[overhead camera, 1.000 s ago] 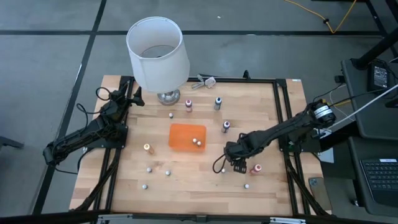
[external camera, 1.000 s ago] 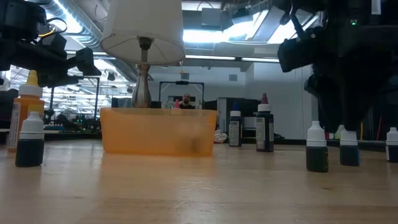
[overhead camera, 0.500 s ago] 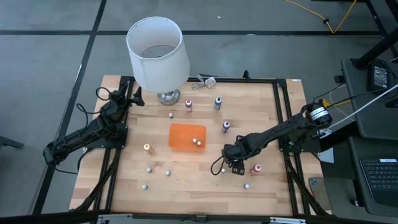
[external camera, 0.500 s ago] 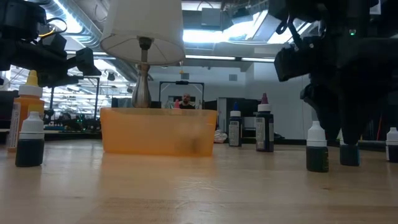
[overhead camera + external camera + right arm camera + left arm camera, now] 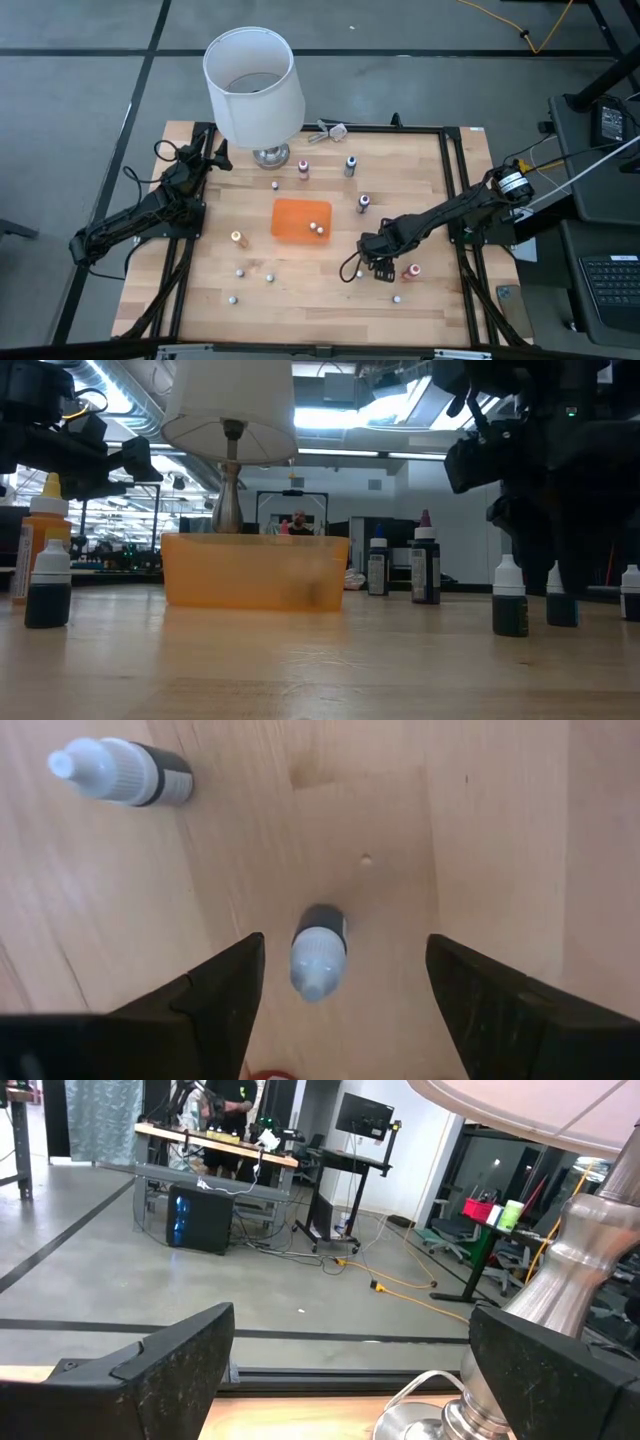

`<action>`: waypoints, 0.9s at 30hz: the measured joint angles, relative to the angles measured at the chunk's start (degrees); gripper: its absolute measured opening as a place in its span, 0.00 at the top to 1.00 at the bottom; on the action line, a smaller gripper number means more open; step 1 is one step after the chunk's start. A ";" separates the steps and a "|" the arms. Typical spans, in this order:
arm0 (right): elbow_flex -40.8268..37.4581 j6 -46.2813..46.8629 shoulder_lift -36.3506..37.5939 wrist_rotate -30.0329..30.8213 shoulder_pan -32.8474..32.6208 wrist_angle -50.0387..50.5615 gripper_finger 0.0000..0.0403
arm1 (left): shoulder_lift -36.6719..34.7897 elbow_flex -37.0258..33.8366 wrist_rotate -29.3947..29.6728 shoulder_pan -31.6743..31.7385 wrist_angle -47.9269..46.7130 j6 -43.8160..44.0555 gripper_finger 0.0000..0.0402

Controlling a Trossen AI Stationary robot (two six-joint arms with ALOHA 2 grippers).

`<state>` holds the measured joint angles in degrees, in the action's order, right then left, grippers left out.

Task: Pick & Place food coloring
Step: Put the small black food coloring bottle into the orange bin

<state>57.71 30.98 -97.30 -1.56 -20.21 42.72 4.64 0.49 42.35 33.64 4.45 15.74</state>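
Note:
I need to close my right gripper now, because its fingers reach down beside the whitish cap (image 5: 319, 958) of the dark-bodied bottle. Closing now would hold the cap.
The food coloring bottles are tiny, white-capped and stand scattered over the wooden table. Two stand in the orange tray (image 5: 296, 216). My right gripper (image 5: 378, 264) is open and points down near the table's right near part. In the right wrist view one dark-bodied bottle (image 5: 318, 952) stands upright between its fingers (image 5: 345, 955) without touching either. A second bottle (image 5: 120, 775) stands farther off. In the low view the gripper (image 5: 553, 575) reaches down around that bottle (image 5: 560, 603). My left gripper (image 5: 214, 154) waits open by the lamp, at the far left.
A big lamp with a white shade (image 5: 253, 85) stands at the table's far left. A red bottle (image 5: 412, 271) stands just right of the right gripper, with others (image 5: 397, 298) (image 5: 358, 272) close by. More bottles (image 5: 238, 238) (image 5: 364, 203) dot the table around the tray.
The right gripper has come down over a small bottle, so that its open fingers now stand on either side of it. It has also shifted slightly toward the table's near edge.

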 joint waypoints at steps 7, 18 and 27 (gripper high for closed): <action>0.00 0.01 0.00 -0.14 0.00 0.00 0.46 | 0.00 0.00 0.00 0.01 0.00 -0.01 0.03; 0.00 1.86 0.00 -1.62 0.02 0.35 0.70 | 0.00 0.00 0.00 -0.01 0.00 0.01 0.03; 2.21 0.07 0.09 -1.69 0.02 2.53 0.85 | 0.00 0.02 0.01 0.00 0.00 0.01 0.03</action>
<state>59.93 31.05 -97.21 -3.25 -20.18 45.25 4.64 0.51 42.36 33.64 4.45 15.75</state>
